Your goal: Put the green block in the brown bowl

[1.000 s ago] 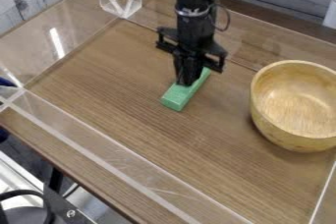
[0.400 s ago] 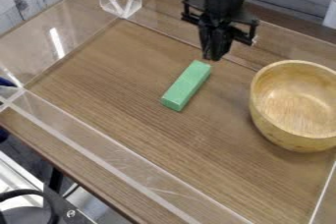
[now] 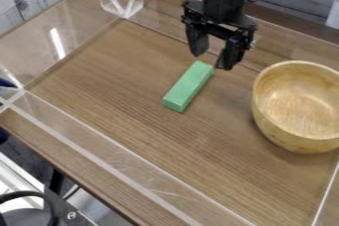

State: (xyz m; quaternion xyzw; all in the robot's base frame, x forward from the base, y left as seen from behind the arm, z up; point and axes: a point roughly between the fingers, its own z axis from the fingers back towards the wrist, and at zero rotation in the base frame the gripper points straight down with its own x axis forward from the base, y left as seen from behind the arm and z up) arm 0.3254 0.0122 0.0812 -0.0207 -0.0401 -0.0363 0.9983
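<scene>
The green block needs to go inside the brown bowl [image 3: 299,104]. My gripper will grab the block by one narrow end [image 3: 199,70] next.
The green block [image 3: 189,85] lies flat on the wooden table, its long side running diagonally. My gripper [image 3: 216,56] hangs pointing down just above and behind the block's far end, its two black fingers spread open with nothing between them. The brown bowl [image 3: 299,104] stands upright to the right of the block, a short gap away, and is empty inside.
Low clear plastic walls [image 3: 79,131] fence the wooden table on all sides. A clear plastic bracket [image 3: 122,0] stands at the back left corner. A black cable loop [image 3: 24,210] lies outside the front wall at lower left.
The gripper rose off the green block, moved back and to the right, and its fingers went from shut to open. The block lies where it was on the table.
</scene>
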